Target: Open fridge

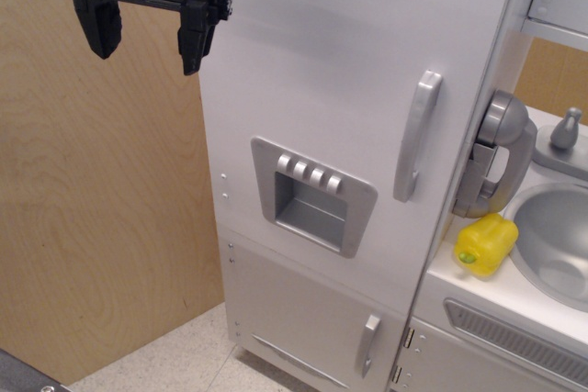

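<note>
I need to open the fridge next, so I should grab the big white door [322, 61] by its long grey vertical handle [416, 135] with my gripper.
The tall white toy fridge [340, 71] fills the middle of the view. Its big door is closed, with a long vertical grey handle [416, 135] on the right side and a grey four-button dispenser recess [312, 195] lower left. My black gripper [147, 29] hangs at the top left, in front of the wooden wall and just left of the fridge's left edge. Its two fingers [195, 36] are spread apart with nothing between them. It is well away from the handle.
A small lower door with a short grey handle [367, 344] sits beneath the big door. To the right are a grey toy phone [501, 153], a yellow pepper [485, 245] on the counter, a grey sink [556, 236] and a faucet [564, 130].
</note>
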Motion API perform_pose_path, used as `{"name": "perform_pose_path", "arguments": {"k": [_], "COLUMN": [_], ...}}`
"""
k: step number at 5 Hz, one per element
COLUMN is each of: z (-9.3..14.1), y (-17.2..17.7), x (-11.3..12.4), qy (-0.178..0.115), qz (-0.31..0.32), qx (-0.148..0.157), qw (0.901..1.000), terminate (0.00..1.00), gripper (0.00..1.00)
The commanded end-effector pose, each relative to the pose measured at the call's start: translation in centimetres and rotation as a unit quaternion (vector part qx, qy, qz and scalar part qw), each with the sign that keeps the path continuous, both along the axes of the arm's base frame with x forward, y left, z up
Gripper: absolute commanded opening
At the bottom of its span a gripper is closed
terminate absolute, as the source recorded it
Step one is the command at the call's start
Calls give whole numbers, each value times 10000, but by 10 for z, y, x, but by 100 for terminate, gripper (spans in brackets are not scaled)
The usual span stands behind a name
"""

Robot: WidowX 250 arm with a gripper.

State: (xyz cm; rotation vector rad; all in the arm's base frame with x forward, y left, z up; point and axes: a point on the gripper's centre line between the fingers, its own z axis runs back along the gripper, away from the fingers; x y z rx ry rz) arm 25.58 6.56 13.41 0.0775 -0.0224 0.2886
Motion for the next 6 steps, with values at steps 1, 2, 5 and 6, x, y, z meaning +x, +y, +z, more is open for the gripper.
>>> {"name": "perform_pose_path", "arguments": {"k": [1, 2, 5, 6], "z": [0, 9, -23, -23], "y": [0, 3, -114, -128], "x": [0, 12, 63, 81], "qy": [0, -351, -460, -727], "qz": [0, -163, -1538, -1687], "qx": [0, 140, -227, -255], "qw": [10000, 9992, 9868, 9827], "terminate": [0, 0, 0, 0], "gripper": [100, 100, 100, 100]}}
